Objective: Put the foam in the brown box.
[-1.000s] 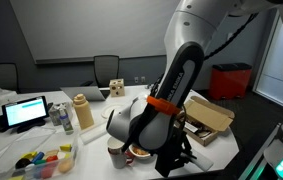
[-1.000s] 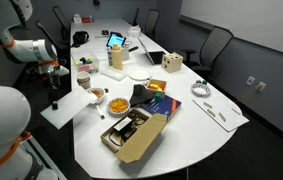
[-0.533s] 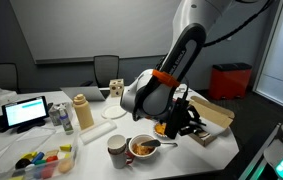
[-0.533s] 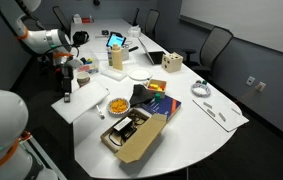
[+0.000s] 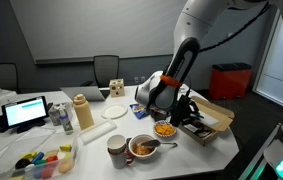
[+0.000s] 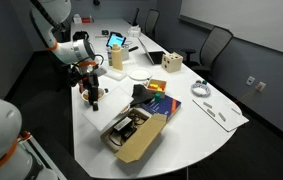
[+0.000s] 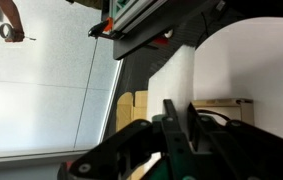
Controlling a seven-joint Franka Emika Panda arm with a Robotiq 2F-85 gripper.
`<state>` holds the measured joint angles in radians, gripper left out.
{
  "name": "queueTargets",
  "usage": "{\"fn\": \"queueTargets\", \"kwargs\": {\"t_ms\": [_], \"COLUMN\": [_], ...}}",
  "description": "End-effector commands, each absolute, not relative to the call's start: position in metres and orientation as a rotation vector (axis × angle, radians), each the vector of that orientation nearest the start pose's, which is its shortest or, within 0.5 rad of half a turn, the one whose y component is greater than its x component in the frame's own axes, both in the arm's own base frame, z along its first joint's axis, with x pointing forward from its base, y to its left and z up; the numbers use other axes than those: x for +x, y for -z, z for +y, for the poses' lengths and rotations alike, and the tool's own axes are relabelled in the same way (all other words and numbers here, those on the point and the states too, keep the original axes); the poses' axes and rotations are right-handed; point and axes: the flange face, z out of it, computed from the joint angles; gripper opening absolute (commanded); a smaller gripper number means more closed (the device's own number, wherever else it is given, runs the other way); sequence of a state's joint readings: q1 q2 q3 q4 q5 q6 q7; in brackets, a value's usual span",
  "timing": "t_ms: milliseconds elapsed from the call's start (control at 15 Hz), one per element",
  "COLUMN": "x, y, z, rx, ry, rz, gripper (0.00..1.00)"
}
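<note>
My gripper should keep hold of the foam from here, lowering it about 10 cm and moving it about 5 cm outward, until it covers the box's opening. The foam is tilted above the box's edge and would fall short if released now.
My gripper (image 7: 181,106) is shut on a wide, flat white sheet of foam (image 7: 173,75) that sticks out past the fingertips. The foam covers part of the tan brown box (image 7: 223,102) behind it. In an exterior view the gripper (image 5: 187,112) hangs at the near edge of the brown box (image 5: 214,120), which lies open on the table's right end. In an exterior view the gripper (image 6: 90,96) is left of the box (image 6: 141,135), whose big flap lid hangs open. The foam is easy to make out as a large white rectangle in exterior view 2.
A bowl of orange food (image 5: 164,128), a second bowl (image 5: 143,148) and a cup (image 5: 117,151) stand near the gripper. A white plate (image 5: 114,112), a tan cylinder (image 5: 81,112), a laptop (image 5: 26,110) and a small wooden block (image 6: 172,64) stand farther off.
The arm has risen from low at the table's front by the bowls and swung across toward the brown box, gripper still shut.
</note>
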<state>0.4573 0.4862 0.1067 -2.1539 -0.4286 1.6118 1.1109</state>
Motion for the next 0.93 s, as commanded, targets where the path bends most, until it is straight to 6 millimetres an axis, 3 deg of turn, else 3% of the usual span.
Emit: {"fn": "queueTargets", "kwargs": {"t_ms": [0,200,467,867], "x": [0.406,0.414,0.427,0.442], "y": [-0.110,-0.086,-0.077,-0.066], "z": [0.176,0.150,0.124,0.123], "rx": [2.146,2.154,2.151,2.188], "ry": [0.513,0.528,0.527,0.507], "rz": [-0.306,-0.334,-0.388,-0.404], "gripper": [0.03,0.03,0.03,0.03]}}
